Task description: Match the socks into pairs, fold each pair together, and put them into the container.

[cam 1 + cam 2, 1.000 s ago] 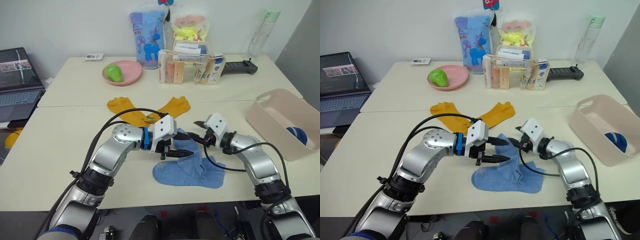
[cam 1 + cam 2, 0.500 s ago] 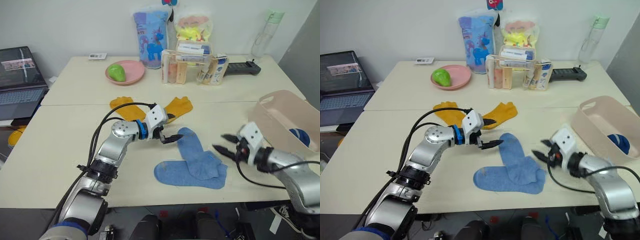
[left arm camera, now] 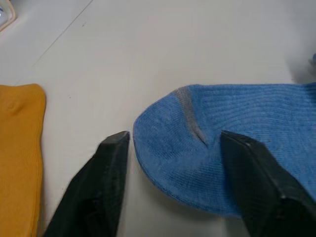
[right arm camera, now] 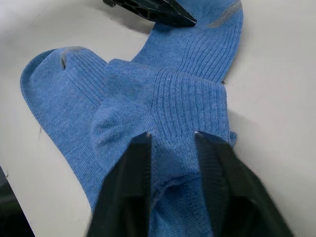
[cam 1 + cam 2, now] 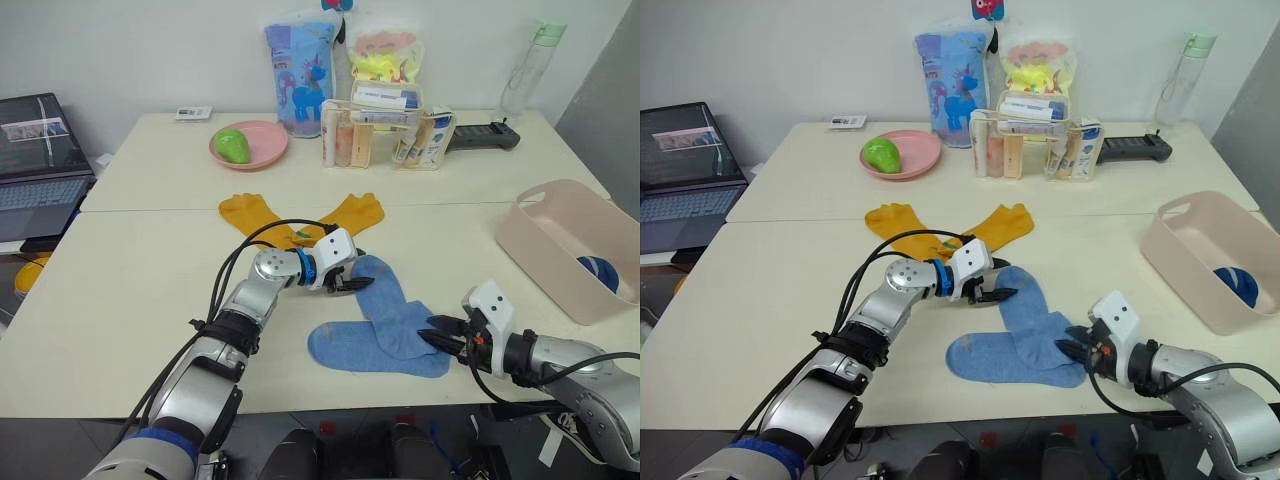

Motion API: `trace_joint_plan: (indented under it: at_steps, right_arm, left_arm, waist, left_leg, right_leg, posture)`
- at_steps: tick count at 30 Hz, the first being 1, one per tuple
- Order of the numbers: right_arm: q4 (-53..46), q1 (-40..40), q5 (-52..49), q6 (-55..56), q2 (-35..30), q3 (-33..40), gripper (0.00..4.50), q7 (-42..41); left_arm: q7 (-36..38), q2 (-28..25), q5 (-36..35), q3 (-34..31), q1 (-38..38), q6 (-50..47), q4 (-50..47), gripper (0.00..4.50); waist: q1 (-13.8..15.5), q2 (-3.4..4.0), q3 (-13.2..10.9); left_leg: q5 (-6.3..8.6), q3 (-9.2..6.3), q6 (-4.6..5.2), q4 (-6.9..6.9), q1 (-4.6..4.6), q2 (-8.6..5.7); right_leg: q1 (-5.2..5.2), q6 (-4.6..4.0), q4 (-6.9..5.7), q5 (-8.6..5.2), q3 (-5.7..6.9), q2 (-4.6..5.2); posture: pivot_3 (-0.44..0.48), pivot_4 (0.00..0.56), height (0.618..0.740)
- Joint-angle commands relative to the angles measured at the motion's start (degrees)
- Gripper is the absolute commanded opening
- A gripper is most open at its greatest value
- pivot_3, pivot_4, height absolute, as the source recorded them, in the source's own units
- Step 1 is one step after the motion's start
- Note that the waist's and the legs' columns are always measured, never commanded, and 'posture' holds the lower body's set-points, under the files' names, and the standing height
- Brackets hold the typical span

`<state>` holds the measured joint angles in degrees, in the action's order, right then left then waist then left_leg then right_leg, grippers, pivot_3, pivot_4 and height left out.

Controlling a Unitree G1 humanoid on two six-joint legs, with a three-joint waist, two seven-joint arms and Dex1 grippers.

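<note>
The left gripper should next grab the slanted light blue sock by its toe, to lay that sock straight beside its mate (image 5: 335, 345).
Two light blue socks lie crossed near the table's front: one flat (image 5: 345, 345), the other (image 5: 385, 305) over it. My left gripper (image 5: 357, 286) is open, and its fingers straddle the upper sock's toe (image 3: 197, 143) at table level. My right gripper (image 5: 433, 337) is at the socks' cuff end, shut on bunched fabric of a light blue sock (image 4: 168, 98). Behind the left arm lie two mustard yellow socks (image 5: 250, 212) (image 5: 352, 212). The pale pink container (image 5: 560, 240) stands at the right edge with a dark navy sock (image 5: 600, 270) inside.
At the back stand a pink plate (image 5: 247, 145) holding a green object, a clear organizer (image 5: 385, 135) with bottles, two printed bags, a water bottle (image 5: 525, 65) and a black device (image 5: 480, 135). A laptop (image 5: 35, 150) sits at the far left.
My right gripper has moved toward the table's front, lowered onto the blue socks' cuff end and closed. My left gripper has settled down around the upper sock's toe.
</note>
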<state>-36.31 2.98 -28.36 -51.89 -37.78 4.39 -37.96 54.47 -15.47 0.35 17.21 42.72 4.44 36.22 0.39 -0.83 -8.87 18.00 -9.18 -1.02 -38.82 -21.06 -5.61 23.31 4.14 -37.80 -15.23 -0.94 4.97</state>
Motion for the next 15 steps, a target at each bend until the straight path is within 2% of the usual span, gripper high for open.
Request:
trace_joint_plan:
  at_steps: [1, 6, 12, 15]
  right_arm:
    - [-1.2, 0.3, -1.1, 1.1, -0.9, 1.5, 0.04, -0.3]
    - [-0.1, 0.5, -0.7, 2.1, -2.5, 2.5, 0.0, -1.3]
    - [0.7, -1.4, -1.3, 2.2, -3.4, 5.0, 0.0, -0.3]
    - [1.8, -1.7, -0.3, 2.4, -4.0, 4.9, 0.58, -0.2]
  left_arm:
    - [0.1, -0.2, -0.5, -1.5, 0.7, 0.6, -1.1, 1.67]
    - [-0.2, -1.3, -1.0, -2.7, -0.3, -0.5, -2.0, 0.02]
    - [0.6, -1.3, -2.0, -3.3, -1.6, -2.1, -4.7, 0.02]
    - [0.4, -1.3, -2.1, -3.3, -2.0, -2.8, -5.7, 0.0]
  waist:
    - [0.0, 0.0, 0.0]
    - [0.0, 0.0, 0.0]
    - [0.0, 0.0, 0.0]
    - [0.0, 0.0, 0.0]
  left_leg:
    - [0.0, 0.0, 0.0, 0.0, 0.0, 0.0]
    - [0.0, 0.0, 0.0, 0.0, 0.0, 0.0]
    - [0.0, 0.0, 0.0, 0.0, 0.0, 0.0]
    - [0.0, 0.0, 0.0, -0.01, 0.0, 0.0]
  right_leg:
    - [0.0, 0.0, 0.0, 0.0, 0.0, 0.0]
    - [0.0, 0.0, 0.0, 0.0, 0.0, -0.01]
    - [0.0, 0.0, 0.0, 0.0, 0.0, -0.01]
    - [0.0, 0.0, -0.01, 0.0, -0.01, -0.01]
  posture:
    - [0.0, 0.15, 0.74]
    - [0.0, 0.15, 0.74]
    - [0.0, 0.15, 0.74]
    - [0.0, 0.15, 0.74]
